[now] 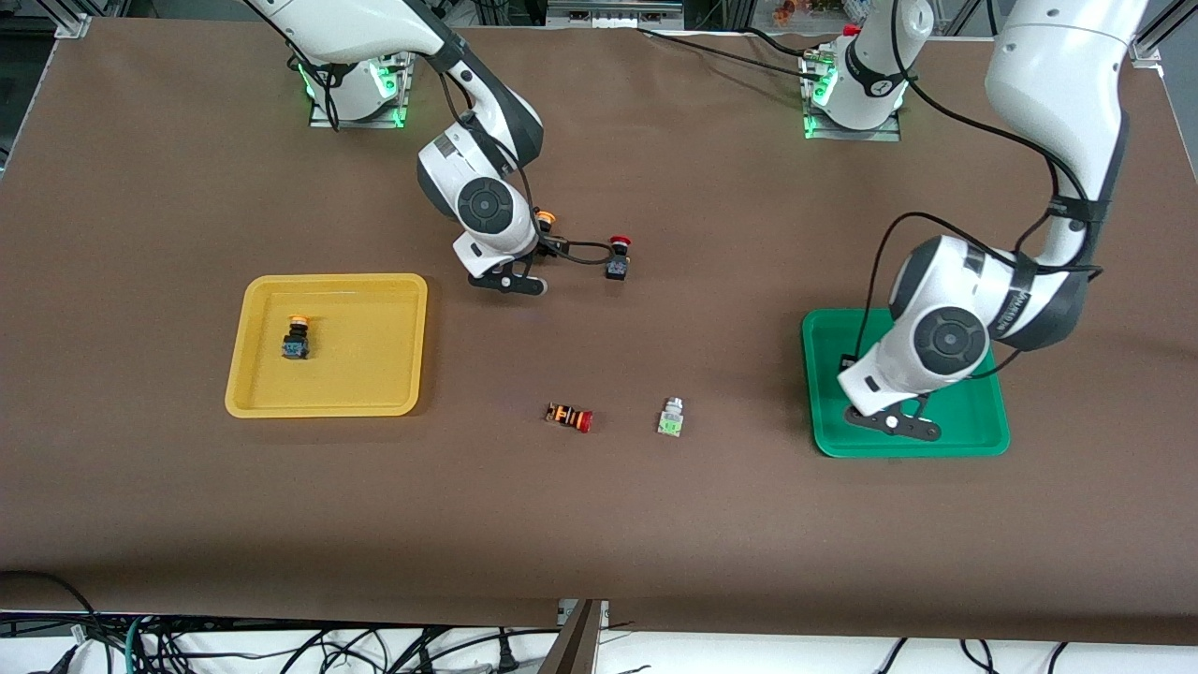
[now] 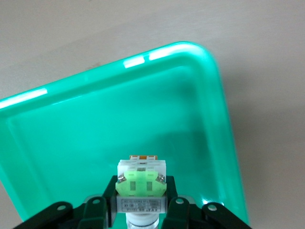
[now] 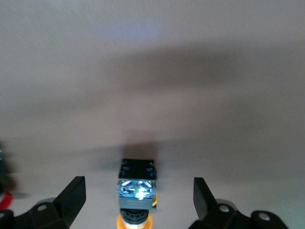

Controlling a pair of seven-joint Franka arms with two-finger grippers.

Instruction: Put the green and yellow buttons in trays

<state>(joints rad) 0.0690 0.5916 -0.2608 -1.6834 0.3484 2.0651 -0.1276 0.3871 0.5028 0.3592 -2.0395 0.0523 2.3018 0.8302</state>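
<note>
My right gripper is about to take hold of the black yellow-capped button by its clear blue body (image 3: 137, 189), so the button can go into the yellow tray.
My left gripper (image 1: 854, 367) is over the green tray (image 1: 973, 426) and is shut on a grey-white button with green marks (image 2: 141, 183). The tray's rim (image 2: 190, 62) shows beneath it in the left wrist view. My right gripper (image 1: 543, 239) is open, low over the table, its fingers (image 3: 71, 195) either side of a black yellow-capped button (image 3: 137, 188), apart from it. That button's cap (image 1: 545, 220) peeks out by the hand. A second yellow-capped button (image 1: 297, 337) stands in the yellow tray (image 1: 393, 374). A second green-marked button (image 1: 670, 417) lies on the table.
A black switch with a red cap (image 1: 618, 257) stands beside my right gripper, toward the left arm's end. A red-capped switch with an orange-striped body (image 1: 569, 417) lies beside the loose green-marked button. Brown cloth covers the table.
</note>
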